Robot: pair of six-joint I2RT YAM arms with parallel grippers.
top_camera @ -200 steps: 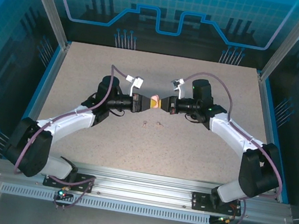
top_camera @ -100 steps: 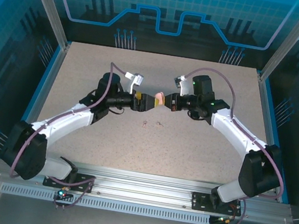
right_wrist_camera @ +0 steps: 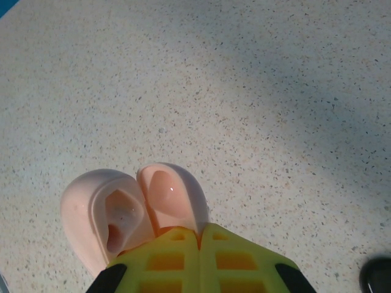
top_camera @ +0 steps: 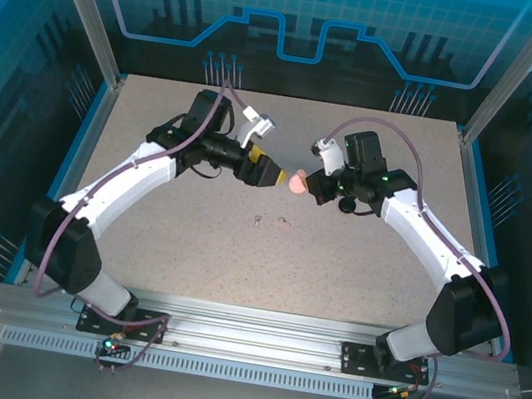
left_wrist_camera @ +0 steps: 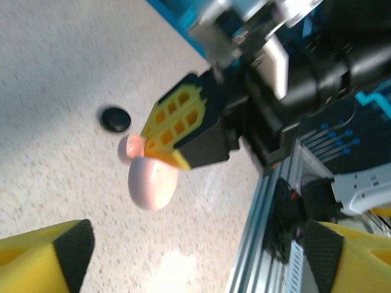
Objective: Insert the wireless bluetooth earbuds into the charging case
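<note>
My left gripper grabs the pink charging case by its body (top_camera: 297,183) (left_wrist_camera: 151,184) next, to leave the lid open and the sockets free for earbuds.
The pink charging case (right_wrist_camera: 116,213) hangs above the table with its lid swung open and both hollow halves showing. My right gripper (right_wrist_camera: 201,235) is shut on its hinge end; from above, the right gripper (top_camera: 309,182) holds the case (top_camera: 296,182) at mid-table. My left gripper (top_camera: 272,174) stands just left of the case, open and apart from it. In the left wrist view the left gripper (left_wrist_camera: 195,259) has its fingers spread wide, with the case (left_wrist_camera: 153,180) ahead of them. Two tiny pale earbuds (top_camera: 257,222) (top_camera: 286,222) lie on the table below the grippers.
A round black case (left_wrist_camera: 115,118) lies on the speckled table beyond the right gripper and also shows at the corner of the right wrist view (right_wrist_camera: 377,274). The aluminium rail (top_camera: 245,333) runs along the near edge, and blue walls stand on the other sides.
The left gripper opened, let go of the case and rose a little. The right gripper kept the case, which now hangs open.
</note>
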